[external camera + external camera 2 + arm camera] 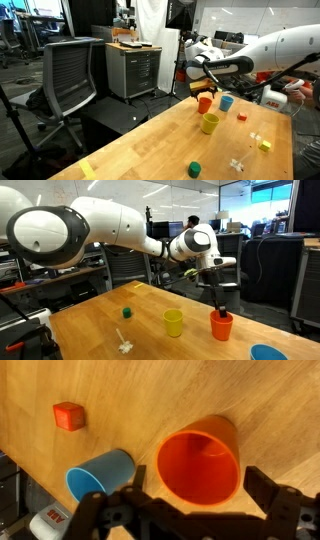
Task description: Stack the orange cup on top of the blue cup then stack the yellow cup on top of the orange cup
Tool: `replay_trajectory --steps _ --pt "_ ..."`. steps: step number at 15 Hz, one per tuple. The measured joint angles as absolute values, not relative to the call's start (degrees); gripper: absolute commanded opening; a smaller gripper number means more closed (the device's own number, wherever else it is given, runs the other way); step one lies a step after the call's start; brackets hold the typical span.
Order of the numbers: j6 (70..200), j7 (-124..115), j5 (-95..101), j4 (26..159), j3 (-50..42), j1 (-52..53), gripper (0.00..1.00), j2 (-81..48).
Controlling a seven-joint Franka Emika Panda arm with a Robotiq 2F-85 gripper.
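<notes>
The orange cup (pixel 205 104) should next be grabbed by its rim from above by my gripper, to stack it onto the blue cup. This keeps the orange cup upright and its base free.
The orange cup (pixel 205 104) (pixel 222 328) stands upright on the wooden table, open side up. In the wrist view the orange cup (pixel 200 460) lies between my two fingers. The gripper (pixel 205 91) (pixel 220 306) (pixel 199 479) is open, just above the orange cup and straddling its rim. The blue cup (pixel 227 102) (pixel 97 474) stands close beside the orange cup; only its rim shows at the bottom edge of an exterior view (pixel 267 353). The yellow cup (pixel 210 123) (pixel 174 322) stands apart, nearer the table's middle.
A tiny red block (pixel 242 116) (pixel 68 416), a yellow block (pixel 265 145), a short green cylinder (pixel 195 168) (pixel 127 312) and white pieces (pixel 237 163) (pixel 124 342) lie on the table (pixel 150 150). An office chair (pixel 70 75) and a drawer cabinet (pixel 133 68) stand beyond it.
</notes>
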State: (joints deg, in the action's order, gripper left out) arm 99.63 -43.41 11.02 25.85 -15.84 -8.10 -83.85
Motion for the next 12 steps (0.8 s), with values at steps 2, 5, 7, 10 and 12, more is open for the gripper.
replay_trajectory --steps 2,5,7,10,12 --pt "99.5 -43.7 11.0 25.9 -15.8 -8.2 1.00 -83.8" --pt "99.5 -43.7 11.0 26.0 -15.8 -8.2 1.00 -84.0" --pt "99.5 -43.7 11.0 26.1 -15.8 -8.2 1.00 -84.0" --pt "99.5 -43.7 11.0 26.1 -15.8 -8.2 1.00 -84.0" --pt "99.5 -43.7 11.0 26.0 -15.8 -8.2 1.00 -84.4"
